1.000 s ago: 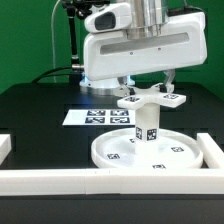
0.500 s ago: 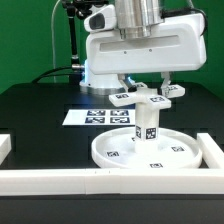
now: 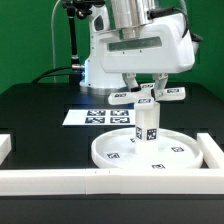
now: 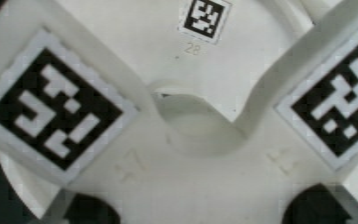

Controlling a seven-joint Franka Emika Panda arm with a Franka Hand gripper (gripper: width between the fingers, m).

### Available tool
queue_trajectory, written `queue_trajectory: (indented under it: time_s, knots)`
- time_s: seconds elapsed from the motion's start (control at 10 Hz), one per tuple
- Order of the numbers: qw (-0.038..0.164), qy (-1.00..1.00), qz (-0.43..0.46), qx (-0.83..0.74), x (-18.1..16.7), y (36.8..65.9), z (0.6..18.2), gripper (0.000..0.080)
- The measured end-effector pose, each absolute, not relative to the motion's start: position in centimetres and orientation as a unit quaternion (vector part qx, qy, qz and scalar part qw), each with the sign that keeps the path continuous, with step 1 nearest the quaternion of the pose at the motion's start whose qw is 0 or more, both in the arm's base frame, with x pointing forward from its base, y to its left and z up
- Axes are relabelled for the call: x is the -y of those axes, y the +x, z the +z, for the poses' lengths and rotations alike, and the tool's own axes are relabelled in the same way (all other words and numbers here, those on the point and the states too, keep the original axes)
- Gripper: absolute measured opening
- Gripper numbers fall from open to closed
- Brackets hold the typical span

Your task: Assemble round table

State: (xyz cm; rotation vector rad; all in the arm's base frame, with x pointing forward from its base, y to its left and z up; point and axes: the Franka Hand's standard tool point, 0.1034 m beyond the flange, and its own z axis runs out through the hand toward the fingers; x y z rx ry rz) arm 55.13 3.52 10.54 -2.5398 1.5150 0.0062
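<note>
The cross-shaped base sits level on top of the upright leg (image 3: 147, 121) and would rest there if my gripper opened, so it is now time to release it.
The large round disc (image 3: 163, 154) lies flat on the black table. The short cylinder leg (image 3: 146, 125) stands upright on its middle. My gripper (image 3: 146, 86) is shut on the cross-shaped base (image 3: 150, 97) and holds it level on top of the leg; whether the two touch I cannot tell. In the wrist view the cross-shaped base (image 4: 194, 130) fills the picture with its tagged arms spreading out. The gripper (image 4: 211, 208) shows only as dark fingertips (image 4: 87, 212) at either side of the hub.
The marker board (image 3: 95, 117) lies behind the disc at the exterior view's left. White border rails run along the front (image 3: 50, 180), the right (image 3: 213, 150) and the left (image 3: 4, 147). The robot's base stands at the back.
The wrist has turned, and the cross-shaped base has turned with it above the leg. The disc and the leg have not moved.
</note>
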Motion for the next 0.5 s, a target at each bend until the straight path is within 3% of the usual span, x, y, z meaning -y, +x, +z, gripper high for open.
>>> queue_trajectory:
  time_s: [0.5]
  knots:
    - [0.102,-0.747,0.015,-0.657,-3.41,55.27,10.49,0.045]
